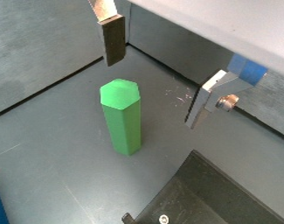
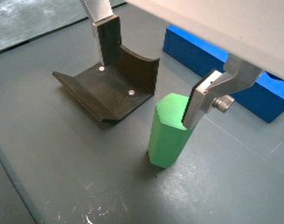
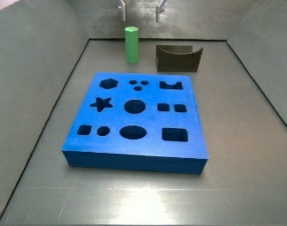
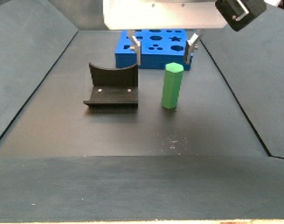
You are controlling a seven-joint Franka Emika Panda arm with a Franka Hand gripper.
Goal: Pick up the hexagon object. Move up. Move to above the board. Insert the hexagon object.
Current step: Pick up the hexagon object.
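The green hexagon object's lower end has to stay free to go into the board's hexagonal hole, so my gripper should next pick up the object by its upper end (image 3: 132, 32) (image 1: 121, 94).
The bright green hexagon object (image 1: 121, 114) stands upright on the grey floor, free of everything; it also shows in the other wrist view (image 2: 168, 131) and in both side views (image 3: 130, 44) (image 4: 172, 86). My gripper (image 1: 154, 92) (image 2: 151, 92) hangs open just above it and holds nothing. One finger (image 2: 200, 103) is close beside the peg's top, and the other finger (image 2: 107, 44) is well apart from it. The gripper shows near the top edge in both side views (image 3: 142, 11) (image 4: 162, 39). The blue board (image 3: 157, 152) (image 4: 142, 54) (image 2: 208, 61) lies flat, its cut-out holes empty.
The dark fixture (image 2: 103, 87) (image 3: 177, 58) (image 4: 111, 87) stands on the floor next to the peg, between the tray's end wall and the board. Grey tray walls (image 3: 63, 79) rise on all sides.
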